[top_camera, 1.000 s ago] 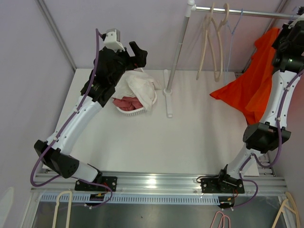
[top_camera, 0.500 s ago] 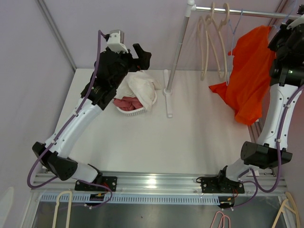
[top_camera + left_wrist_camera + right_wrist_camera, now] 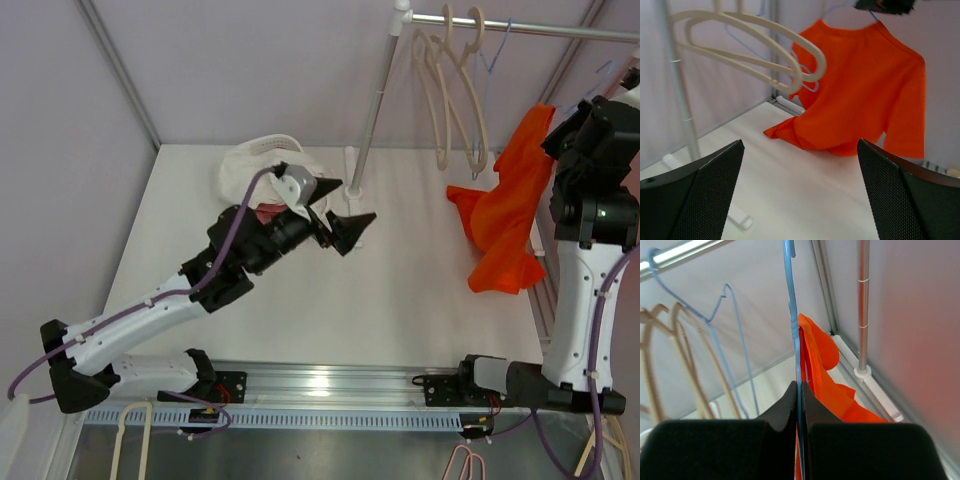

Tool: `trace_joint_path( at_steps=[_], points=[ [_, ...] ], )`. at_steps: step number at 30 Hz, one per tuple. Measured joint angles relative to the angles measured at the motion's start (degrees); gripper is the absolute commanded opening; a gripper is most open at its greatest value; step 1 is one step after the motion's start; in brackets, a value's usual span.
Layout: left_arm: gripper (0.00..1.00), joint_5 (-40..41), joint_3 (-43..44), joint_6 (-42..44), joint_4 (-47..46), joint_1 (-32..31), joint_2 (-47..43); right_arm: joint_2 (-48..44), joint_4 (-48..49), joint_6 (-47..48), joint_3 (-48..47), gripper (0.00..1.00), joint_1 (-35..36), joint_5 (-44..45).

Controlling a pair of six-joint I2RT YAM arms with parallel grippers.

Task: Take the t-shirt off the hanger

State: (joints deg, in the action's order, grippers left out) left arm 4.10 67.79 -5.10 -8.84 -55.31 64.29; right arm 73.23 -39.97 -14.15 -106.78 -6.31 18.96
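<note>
I need to grab the orange t-shirt next with my left gripper by its loose near side, below the blue hanger, to pull the t-shirt off the hanger.
The orange t-shirt hangs on a thin blue hanger at the right side of the table, and its lower folds rest on the tabletop. My right gripper is shut on the hanger's neck just above the collar; in the top view it is high at the far right. My left gripper is open and empty over the middle of the table. It faces the t-shirt from well short of it, with bare table between its fingers.
Two cream hangers and a second blue hanger hang on the rail. The rack pole stands on a white foot. A white basket of cloths sits back left, behind my left arm.
My left arm swung from above the basket out over the table's middle, facing the shirt. My right arm moved the hanger and shirt toward the near side and slightly left, and the shirt hangs narrower.
</note>
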Motion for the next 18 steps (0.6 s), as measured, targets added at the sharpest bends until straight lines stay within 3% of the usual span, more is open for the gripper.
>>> trace_joint_path(
  at_steps=[7,12,18],
  points=[
    [0.99,0.66,-8.00,5.55,-6.80,-14.99,0.59,-5.42,-5.44,-7.48,-0.09,0.00,4.98,1.62],
    [0.99,0.26,-8.87,5.57,-9.35,-21.00,3.98,-7.17,-6.97,-9.75,2.60,0.00,11.26,3.65],
    [1.00,1.03,-6.12,4.17,-10.62,-27.30,8.09,-10.21,-8.44,-10.82,3.72,0.00,13.00,5.29]
  ],
)
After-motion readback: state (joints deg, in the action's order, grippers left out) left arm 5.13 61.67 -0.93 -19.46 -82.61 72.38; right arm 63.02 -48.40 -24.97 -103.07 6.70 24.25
